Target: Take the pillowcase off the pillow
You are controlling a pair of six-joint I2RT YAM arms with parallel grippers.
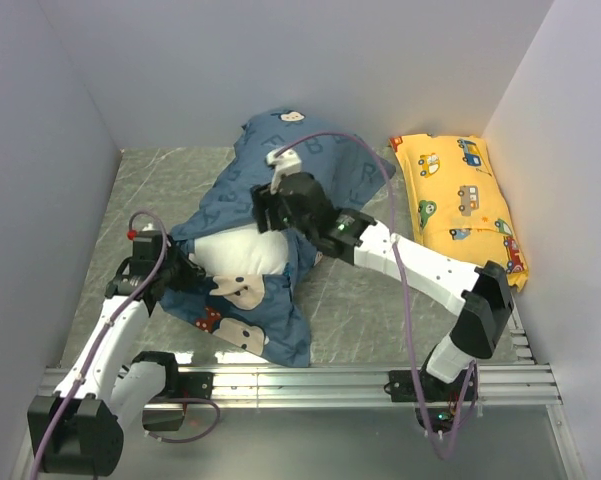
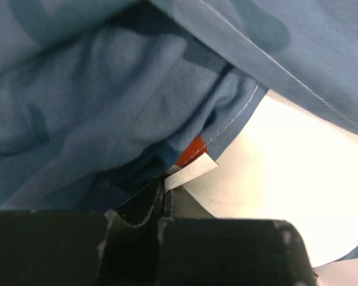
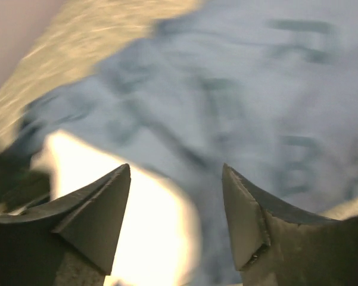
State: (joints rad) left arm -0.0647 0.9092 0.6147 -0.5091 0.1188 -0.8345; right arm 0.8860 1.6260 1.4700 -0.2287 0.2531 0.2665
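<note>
The right gripper needs to grab the bare white pillow next, beside the open edge of the pillowcase, as it is still open and empty while the left gripper is already closed on white cloth at the pillow's left side.
The dusty-blue pillowcase (image 1: 270, 150) lies crumpled mid-table, its open end pulled back. The white pillow (image 1: 238, 250) bulges out of it at the left. My left gripper (image 1: 185, 272) is shut on white cloth at the pillow's left side. In the left wrist view the jaws (image 2: 164, 192) pinch the white cloth (image 2: 107, 89) by a red patch on the blue fabric, with the pillow (image 2: 298, 179) to the right. My right gripper (image 1: 265, 208) is open and hovers over the cover just above the bare pillow. In the right wrist view its open jaws (image 3: 176, 179) frame the pillow (image 3: 155, 232) and the blue fabric (image 3: 256, 89).
A yellow car-print pillow (image 1: 460, 200) lies at the back right against the wall. White walls close in the grey table (image 1: 150, 185) on three sides. A metal rail (image 1: 340, 382) runs along the near edge by the arm bases.
</note>
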